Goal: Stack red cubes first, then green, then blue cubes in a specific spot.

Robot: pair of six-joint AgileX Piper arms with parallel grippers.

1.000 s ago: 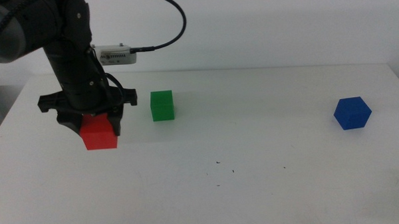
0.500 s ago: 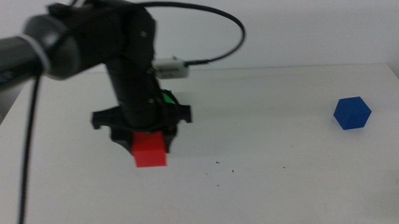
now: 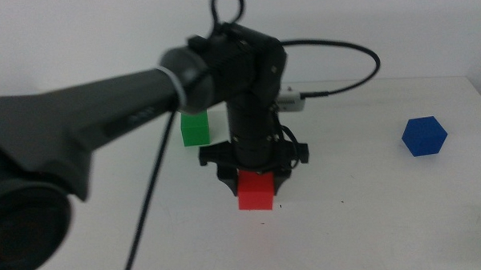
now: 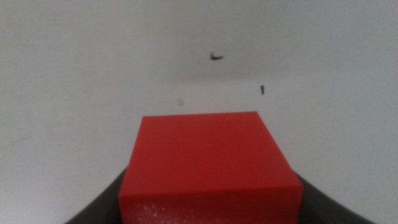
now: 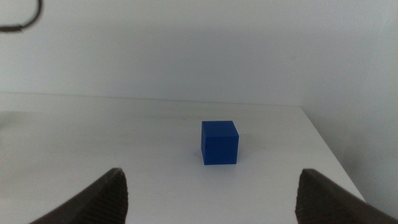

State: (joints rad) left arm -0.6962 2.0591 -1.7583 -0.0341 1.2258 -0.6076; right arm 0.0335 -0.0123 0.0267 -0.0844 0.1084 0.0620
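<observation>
The robot's left gripper should keep holding the red cube, because the red cube's lower edge (image 3: 256, 207) is still above the tabletop spot in the middle view. It should lower the cube about 6 cm first, then open to let go.
My left gripper (image 3: 256, 186) is over the middle of the table, shut on the red cube (image 3: 255, 190), which fills the left wrist view as a red cube (image 4: 208, 165) between the dark jaws. White tabletop with tiny dark specks (image 4: 216, 57) lies just beyond it. The green cube (image 3: 194, 129) rests on the table behind and to the left of the arm. Far to the right sits the blue cube (image 3: 424, 136). In the right wrist view the blue cube (image 5: 219, 142) stands ahead of my right gripper (image 5: 210, 199), whose jaws are wide apart and hold nothing.
The left arm's dark body (image 3: 104, 124) and its cable (image 3: 342, 71) cross the left and middle of the scene. The table's far edge (image 3: 383, 80) meets a white wall. Its right edge runs close to the blue cube.
My left gripper has carried the red cube rightward, from the table's left part past the green cube to the middle. The blue and green cubes have stayed put.
</observation>
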